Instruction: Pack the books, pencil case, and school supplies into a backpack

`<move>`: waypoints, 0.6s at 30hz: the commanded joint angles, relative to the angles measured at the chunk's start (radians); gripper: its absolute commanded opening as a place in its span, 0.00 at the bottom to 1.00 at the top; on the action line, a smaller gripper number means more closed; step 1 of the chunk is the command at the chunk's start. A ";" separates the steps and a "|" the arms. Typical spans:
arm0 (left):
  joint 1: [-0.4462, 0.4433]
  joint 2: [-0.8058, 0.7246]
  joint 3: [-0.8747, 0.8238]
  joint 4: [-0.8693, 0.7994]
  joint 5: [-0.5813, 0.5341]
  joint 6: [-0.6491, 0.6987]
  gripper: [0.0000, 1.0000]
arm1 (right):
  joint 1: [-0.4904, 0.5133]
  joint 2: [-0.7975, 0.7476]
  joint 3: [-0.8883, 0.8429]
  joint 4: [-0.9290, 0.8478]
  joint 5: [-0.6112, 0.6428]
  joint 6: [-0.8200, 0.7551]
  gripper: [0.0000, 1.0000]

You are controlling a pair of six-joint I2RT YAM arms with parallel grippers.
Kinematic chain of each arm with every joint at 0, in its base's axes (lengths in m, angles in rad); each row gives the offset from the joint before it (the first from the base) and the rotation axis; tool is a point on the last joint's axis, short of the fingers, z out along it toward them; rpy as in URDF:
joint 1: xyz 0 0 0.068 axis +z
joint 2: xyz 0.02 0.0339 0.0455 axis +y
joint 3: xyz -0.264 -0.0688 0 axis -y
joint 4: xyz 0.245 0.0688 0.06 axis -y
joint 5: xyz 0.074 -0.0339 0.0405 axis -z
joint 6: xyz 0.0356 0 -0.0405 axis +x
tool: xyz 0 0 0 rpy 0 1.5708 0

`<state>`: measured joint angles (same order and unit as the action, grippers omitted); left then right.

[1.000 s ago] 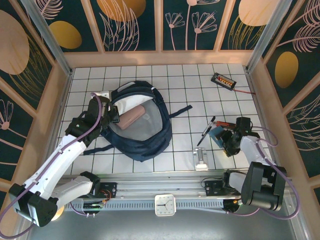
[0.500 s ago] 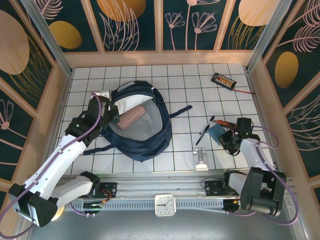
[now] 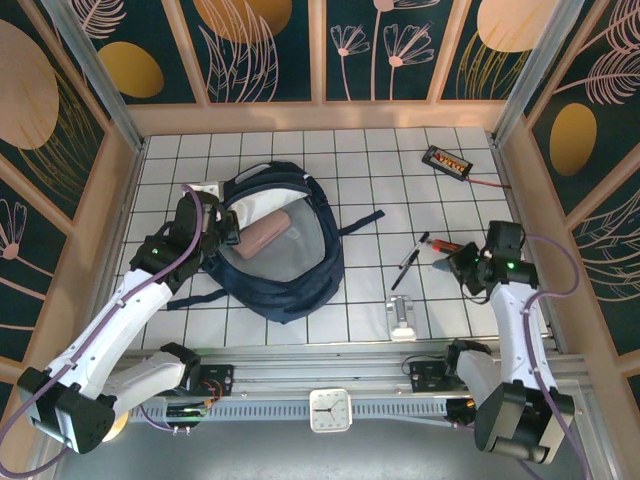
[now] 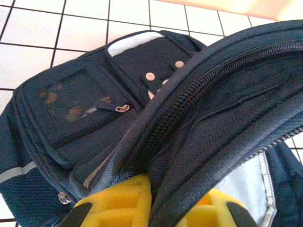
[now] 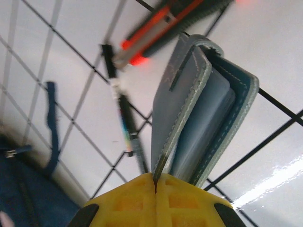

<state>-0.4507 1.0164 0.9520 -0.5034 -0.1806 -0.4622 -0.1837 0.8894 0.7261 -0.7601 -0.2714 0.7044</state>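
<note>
My left gripper should keep holding the backpack's zipped rim (image 4: pixel 189 118) and move about 4 cm outward before it lets go: the teal-blue wallet is outside, and the backpack's rim would sag over its opening if I let go now.
The navy backpack (image 3: pixel 285 270) lies open at centre-left with the pink pencil case (image 3: pixel 266 232) inside it. My left gripper (image 3: pixel 216 230) is shut on the backpack's zipped rim (image 4: pixel 189 118), and dark fabric runs between its yellow fingers (image 4: pixel 118 203). My right gripper (image 5: pixel 155 182) is shut on the front cover of the teal-blue wallet (image 5: pixel 199 109), which hangs open and on edge above the tiles. The black pen (image 3: pixel 410 262) and the orange-and-black tool (image 3: pixel 450 245) lie on the tiles just left of my right gripper (image 3: pixel 462 266).
A small black gadget with a red wire (image 3: pixel 447 160) lies at the back right. A silver metal piece (image 3: pixel 402 318) sits near the front rail. A dark backpack strap (image 3: pixel 362 224) trails right across the tiles. Wooden walls close in the table.
My right gripper has closed on the wallet's cover and raised it off the tiles, tipping it on edge. The left gripper and the backpack have not moved.
</note>
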 commanded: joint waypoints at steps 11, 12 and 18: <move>0.000 0.037 0.000 0.236 0.161 -0.077 0.00 | 0.392 0.044 0.168 0.316 -0.255 0.229 0.00; 0.000 0.042 -0.002 0.247 0.171 -0.085 0.00 | 0.433 0.077 0.176 0.376 -0.263 0.246 0.00; 0.000 0.063 0.004 0.289 0.202 -0.124 0.00 | 0.637 0.299 0.243 0.650 -0.290 0.274 0.00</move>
<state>-0.4507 1.0821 0.9436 -0.3817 -0.0475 -0.5274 0.3954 1.1206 0.9237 -0.3336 -0.5163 0.9356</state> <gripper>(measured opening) 0.069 0.047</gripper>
